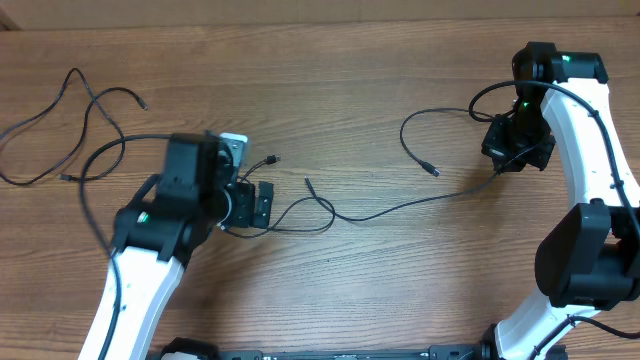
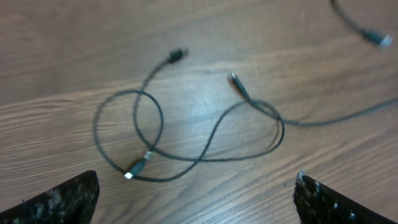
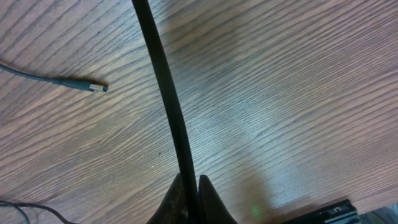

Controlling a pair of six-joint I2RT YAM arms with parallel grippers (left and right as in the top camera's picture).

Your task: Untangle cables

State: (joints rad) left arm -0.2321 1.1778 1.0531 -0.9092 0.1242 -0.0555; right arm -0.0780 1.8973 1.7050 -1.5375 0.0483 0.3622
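Observation:
My left gripper grabs the looped cable along its middle, between its plug ends, next, to pull it free of my right gripper's cable.
A tangle of thin black cables (image 1: 300,212) lies at mid-table. In the left wrist view it shows as crossing loops (image 2: 155,134) with small plug ends. My left gripper (image 1: 262,203) is open and empty above the left part of the tangle, with its jaws (image 2: 196,199) apart over the cable loops. One long cable (image 1: 410,203) runs from the tangle to my right gripper (image 1: 503,165). The right gripper (image 3: 193,193) is shut on this cable (image 3: 165,81). The other end of this cable (image 1: 405,135) curves nearby, and its plug (image 3: 93,86) lies on the table.
Loose black cables (image 1: 75,120) lie spread at the far left of the wooden table (image 1: 350,80). Thicker wires run along the white right arm (image 1: 590,140). The arm bases stand at the front edge.

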